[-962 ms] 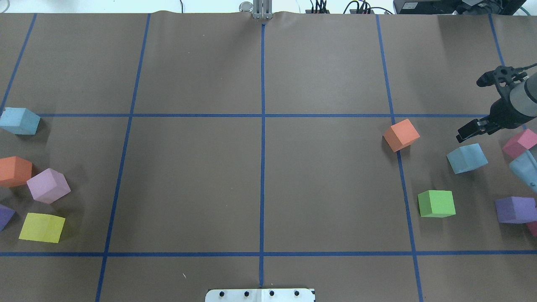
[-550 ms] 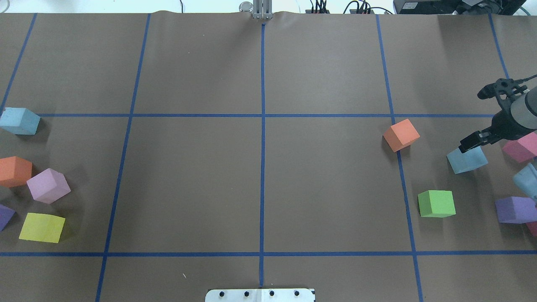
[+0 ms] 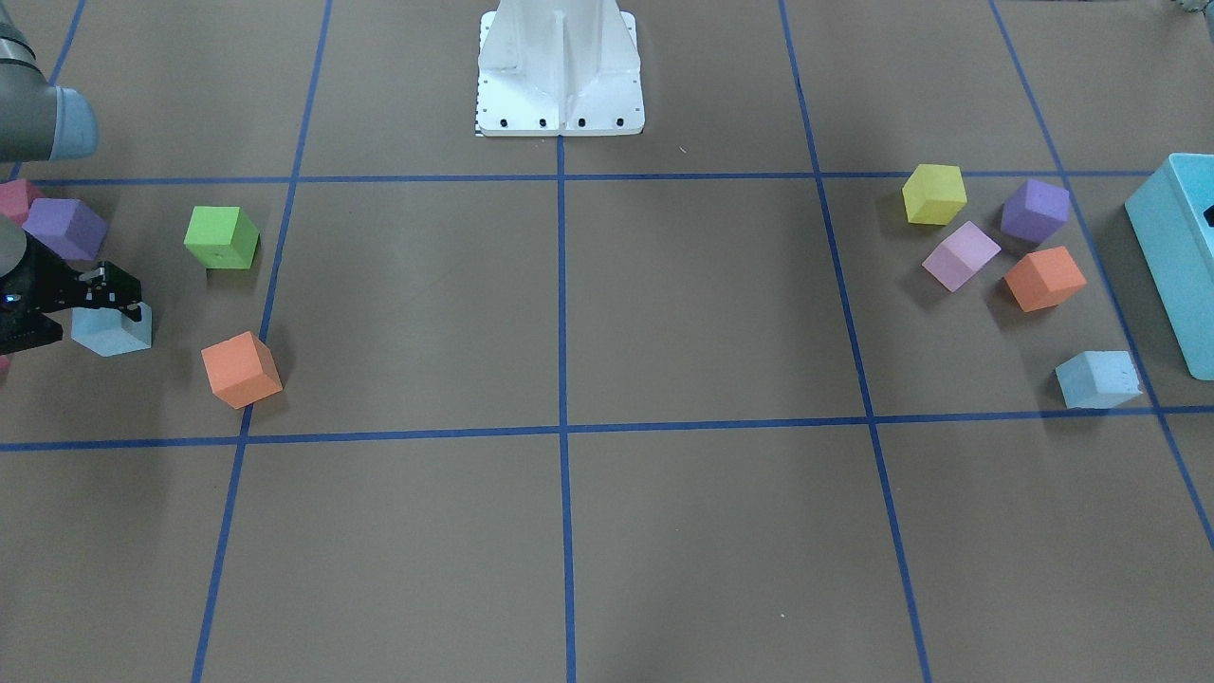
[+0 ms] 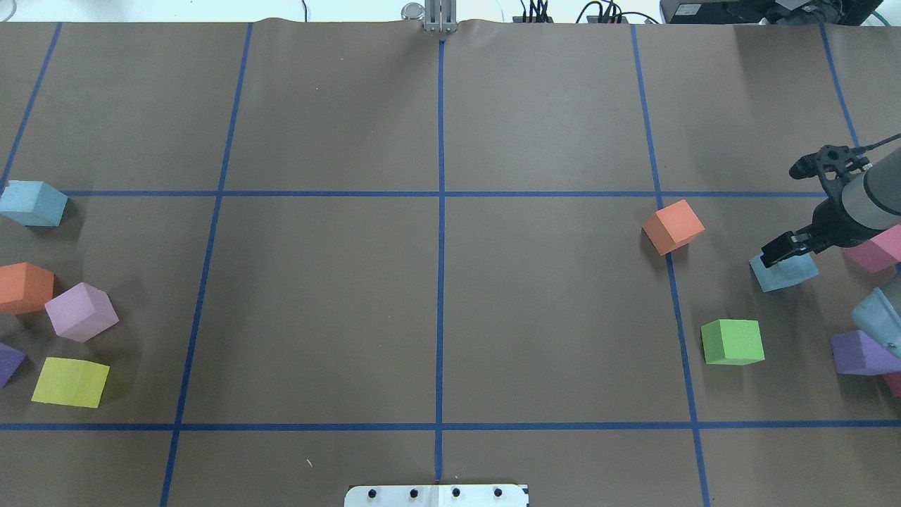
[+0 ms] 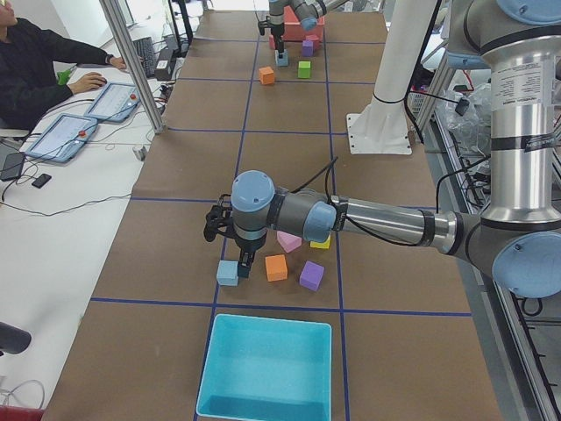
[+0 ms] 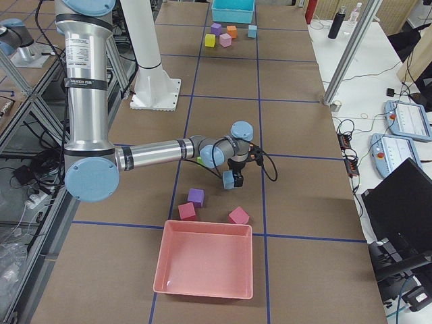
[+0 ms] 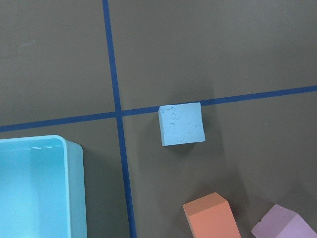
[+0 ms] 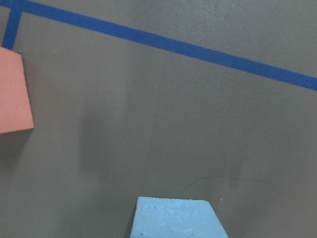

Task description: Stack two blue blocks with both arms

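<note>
My right gripper will next grab the blue block by its sides to start the stack.
One blue block [image 4: 787, 274] lies at the table's right; it also shows in the front view [image 3: 116, 334] and the right wrist view [image 8: 177, 218]. My right gripper [image 4: 780, 251] is open and low over this block, with its black fingers [image 3: 121, 287] at the block's sides. The other blue block [image 4: 32, 203] lies at the far left on a tape line, centred in the left wrist view [image 7: 182, 124]. My left gripper [image 5: 238, 261] hangs well above it, seen only in the left side view. I cannot tell whether it is open or shut.
An orange cube [image 4: 673, 226], a green cube [image 4: 733, 341], a purple cube [image 4: 857, 352] and a pink cube [image 4: 878, 251] surround the right block. Orange [image 4: 24, 287], lilac [image 4: 81, 311] and yellow [image 4: 70, 382] cubes sit by the left block. A turquoise box [image 3: 1176, 256] stands at the left end.
My right gripper has moved down and inward from beside the pink cube until it sits over the right blue block. The blocks have not moved.
</note>
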Robot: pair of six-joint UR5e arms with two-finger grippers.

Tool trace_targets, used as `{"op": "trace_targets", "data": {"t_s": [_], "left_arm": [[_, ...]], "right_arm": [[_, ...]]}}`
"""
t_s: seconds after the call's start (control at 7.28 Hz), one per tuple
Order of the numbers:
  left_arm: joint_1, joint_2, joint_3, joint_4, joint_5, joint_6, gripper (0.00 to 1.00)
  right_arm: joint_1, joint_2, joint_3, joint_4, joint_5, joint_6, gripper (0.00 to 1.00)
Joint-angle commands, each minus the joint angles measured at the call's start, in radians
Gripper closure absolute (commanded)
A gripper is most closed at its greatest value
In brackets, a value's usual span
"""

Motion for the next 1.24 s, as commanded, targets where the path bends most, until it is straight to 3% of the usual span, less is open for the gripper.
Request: {"op": "trace_targets", "data": {"t_s": [0.0, 0.55, 0.82, 1.1], "left_arm": [[0.000, 0.000, 0.001, 0.000, 0.000, 0.000, 0.02], [0.000, 0.000, 0.004, 0.000, 0.000, 0.000, 0.02], [0.000, 0.000, 0.004, 0.000, 0.000, 0.000, 0.02], [0.000, 0.000, 0.002, 0.000, 0.000, 0.000, 0.02]], "right_arm": [[-0.019, -0.004, -0.001, 0.000, -0.019, 0.002, 0.00], [-0.042, -0.003, -0.015, 0.006, -0.031, 0.005, 0.03], [-0.043, 0.000, -0.020, 0.020, -0.030, 0.005, 0.21], [-0.043, 0.003, -0.023, 0.022, -0.031, 0.006, 0.48]]}}
